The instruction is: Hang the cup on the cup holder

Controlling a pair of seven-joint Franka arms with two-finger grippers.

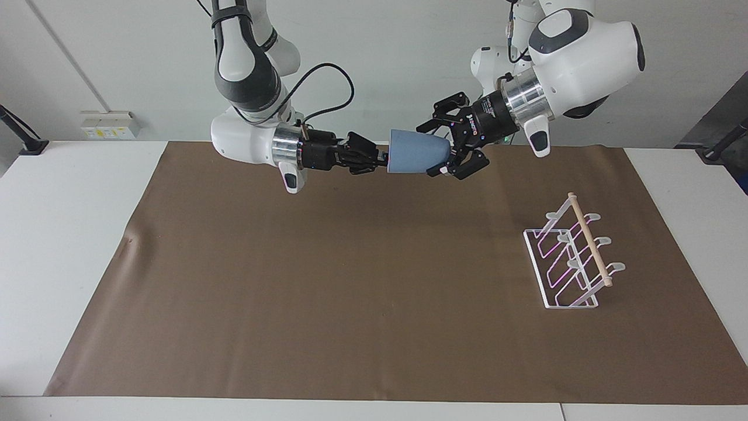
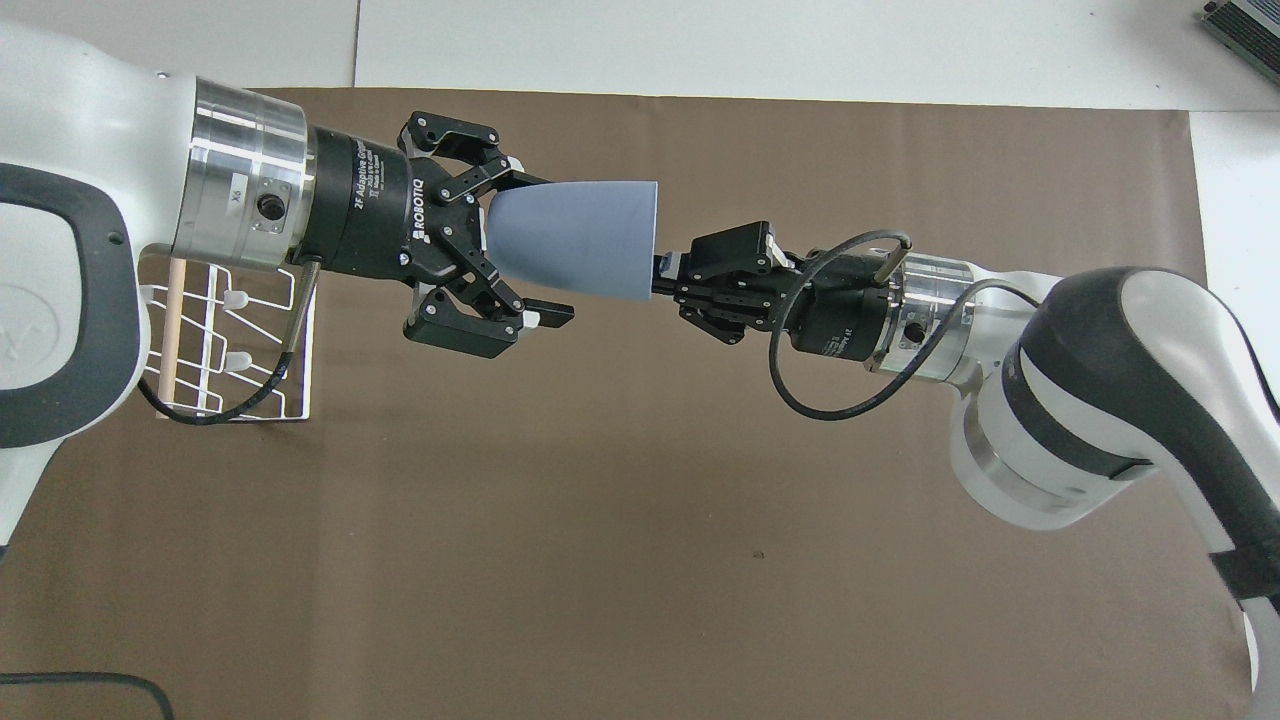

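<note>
Next, my left gripper grabs the cup by its narrow base end (image 2: 506,233). Then it hangs the cup on the white wire cup holder (image 2: 246,348).
The light-blue cup (image 1: 416,153) is held on its side in the air over the mat, well in from the edge nearest the robots. My right gripper (image 1: 383,159) is shut on the cup's wide rim (image 2: 660,282). My left gripper (image 1: 435,151) is open around the cup's narrow base (image 2: 545,248); one finger lies along the cup's side, the other stands apart from it. The white wire cup holder (image 1: 570,263) with its wooden dowel stands on the mat toward the left arm's end, partly hidden under the left arm in the overhead view (image 2: 230,340).
A brown mat (image 1: 350,292) covers most of the white table (image 1: 58,234). Both arms stretch toward each other above the mat, well in from its edge nearest the robots.
</note>
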